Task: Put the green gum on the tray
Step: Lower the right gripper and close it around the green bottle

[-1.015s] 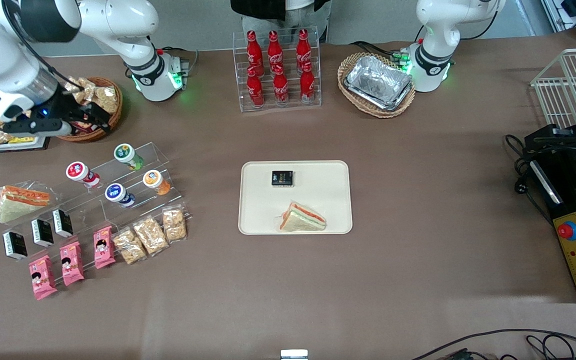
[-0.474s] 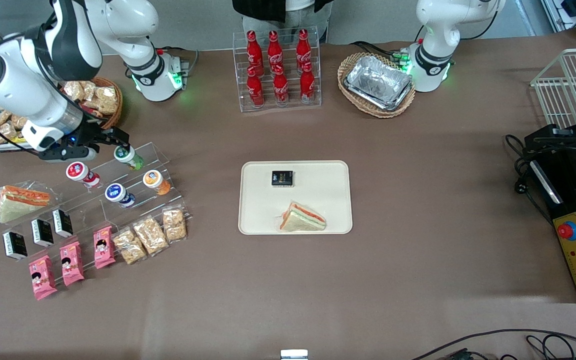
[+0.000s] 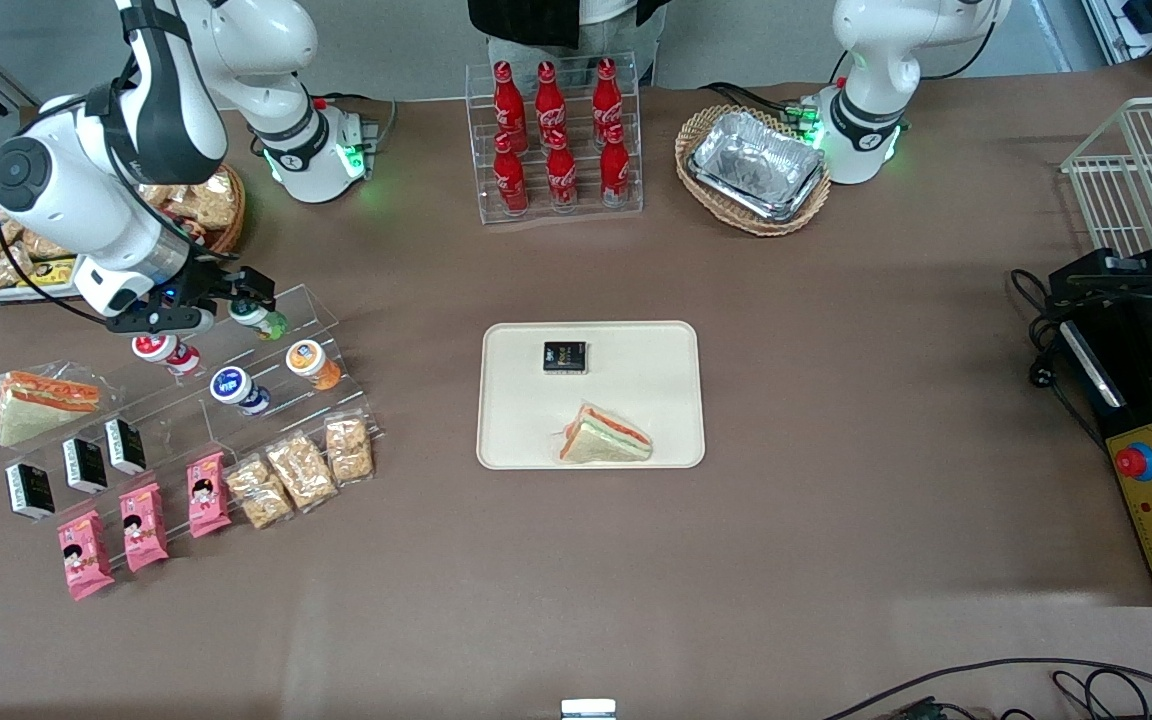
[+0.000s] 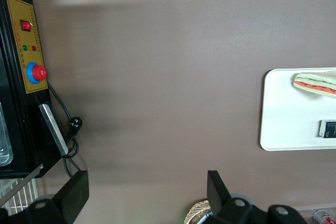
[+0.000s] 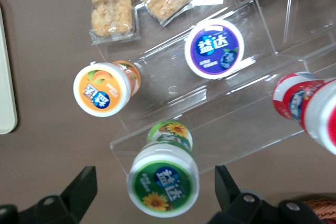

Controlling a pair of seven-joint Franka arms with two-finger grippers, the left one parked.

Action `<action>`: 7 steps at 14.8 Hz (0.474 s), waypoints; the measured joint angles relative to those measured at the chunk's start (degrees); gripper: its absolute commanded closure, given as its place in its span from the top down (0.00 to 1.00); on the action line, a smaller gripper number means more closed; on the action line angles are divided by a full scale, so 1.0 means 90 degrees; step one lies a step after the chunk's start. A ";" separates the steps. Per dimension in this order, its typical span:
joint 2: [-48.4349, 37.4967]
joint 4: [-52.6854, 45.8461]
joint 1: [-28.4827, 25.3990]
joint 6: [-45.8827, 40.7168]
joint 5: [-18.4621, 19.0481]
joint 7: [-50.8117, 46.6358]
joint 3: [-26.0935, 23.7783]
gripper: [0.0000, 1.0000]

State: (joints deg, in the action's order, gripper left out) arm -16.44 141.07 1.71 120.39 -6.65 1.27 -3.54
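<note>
My right gripper grabs its white lid (image 5: 163,184) next, to place the green gum on the tray (image 5: 6,77).
The green gum (image 3: 260,319) lies on the top step of a clear acrylic stand (image 3: 321,305), its white lid with green face toward my wrist camera (image 5: 164,179). My right gripper (image 3: 246,300) hovers directly over it, open, with one black finger on each side of the lid (image 5: 156,195) and a gap to each. Nothing is held. The cream tray (image 3: 636,350) lies in the middle of the table, toward the parked arm from the stand; its edge shows in the wrist view (image 5: 5,77).
On the stand sit an orange gum (image 3: 313,363), a blue-lidded gum (image 3: 236,388) and a red gum (image 3: 164,350). Snack packs (image 3: 301,470) lie nearer the front camera. The tray holds a sandwich (image 3: 604,437) and a black packet (image 3: 565,356).
The right arm swung from the snack basket toward the stand and came down, so the gripper now straddles the green gum. The gum has not moved.
</note>
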 measured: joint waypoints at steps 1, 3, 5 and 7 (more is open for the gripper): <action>0.0000 0.0057 -0.0047 0.0063 -0.0001 0.0000 -0.0008 1.00; 0.0000 0.0194 -0.0114 0.0193 -0.0002 0.0000 -0.0016 0.99; -0.0002 0.0270 -0.0152 0.0244 -0.0003 0.0000 -0.0016 0.96; -0.0003 0.0303 -0.0159 0.0255 -0.0003 0.0000 -0.0016 0.86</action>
State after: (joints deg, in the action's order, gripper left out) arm -16.46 143.80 0.29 122.69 -6.68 1.27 -3.69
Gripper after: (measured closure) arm 0.018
